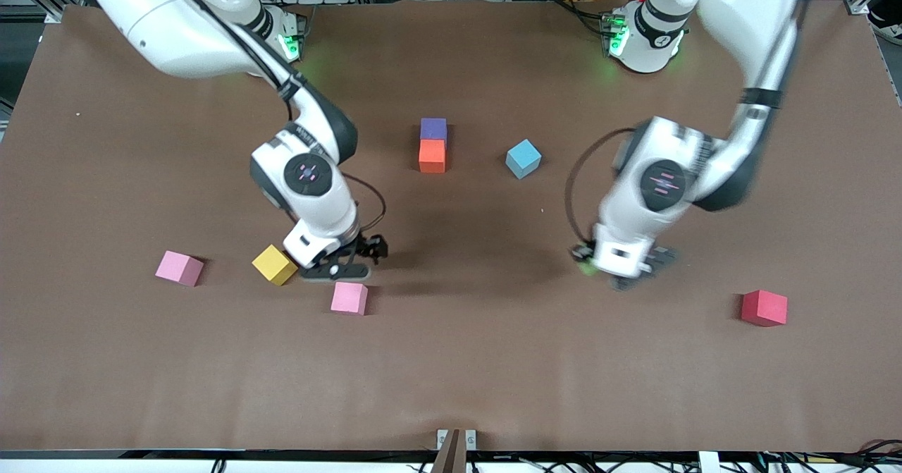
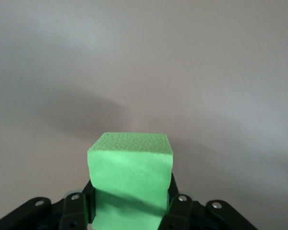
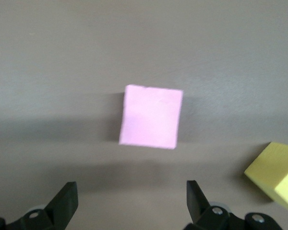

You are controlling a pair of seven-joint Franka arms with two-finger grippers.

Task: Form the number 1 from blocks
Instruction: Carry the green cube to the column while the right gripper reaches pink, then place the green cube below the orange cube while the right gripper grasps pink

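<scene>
I should next pick up the pink block with my right gripper by its two opposite sides, so it can lengthen the short column (image 1: 433, 146) into the number 1.
My left gripper (image 1: 620, 270) is shut on a green block (image 2: 129, 172), its fingers (image 2: 178, 206) pressing the block's two sides. It hangs over bare table, and only a green edge (image 1: 585, 268) shows in the front view. My right gripper (image 1: 356, 260) is open, low over the table beside a yellow block (image 1: 274, 264) and just above a pink block (image 1: 349, 298). In the right wrist view that pink block (image 3: 150, 116) lies ahead of the open gripper (image 3: 132, 201), apart from it. A purple block (image 1: 433, 129) touches an orange block (image 1: 432, 156) in a short column.
A light blue block (image 1: 523, 158) sits beside the column, toward the left arm's end. A second pink block (image 1: 180, 268) lies toward the right arm's end. A red block (image 1: 764, 308) lies toward the left arm's end, nearer the camera. The yellow block's corner (image 3: 276, 175) shows in the right wrist view.
</scene>
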